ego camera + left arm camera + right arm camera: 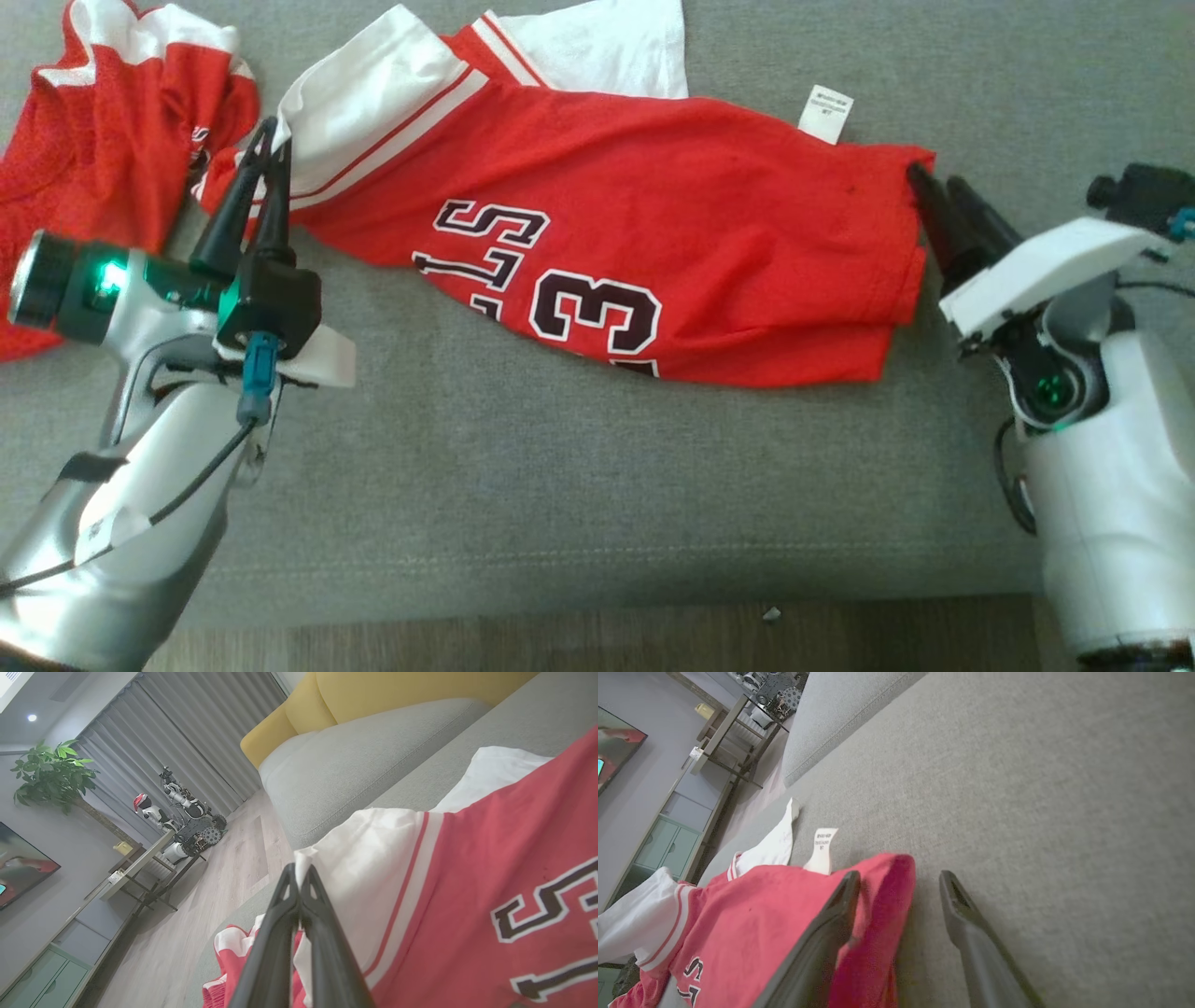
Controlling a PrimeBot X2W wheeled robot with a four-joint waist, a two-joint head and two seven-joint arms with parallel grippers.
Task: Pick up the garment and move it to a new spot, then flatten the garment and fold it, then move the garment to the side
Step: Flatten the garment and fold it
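Note:
The garment's hem corner near the tag stands up while the garment's red body (717, 213) lies flat, so my right gripper next needs to grip the garment (597, 233) by that corner.
The garment (597, 233), a red jersey with black white-outlined letters and a 3, lies stretched across the grey sofa seat (560, 485). Its white sleeves lie at the left and its small white tag (826, 112) sticks out at the top right. My left gripper (271, 140) is shut on the white left corner; in the left wrist view its gripper (299, 873) pinches that white edge. My right gripper (922, 179) stands open at the jersey's right end. In the right wrist view the red hem corner (887, 896) lies between the fingers of the gripper (900, 879).
A smaller red and white garment (93, 149) lies bunched at the far left, just behind my left gripper. The seat's front edge meets the wooden floor (560, 644). Beyond the sofa stand yellow back cushions (373, 695), a side table (140, 863) and another robot (187, 807).

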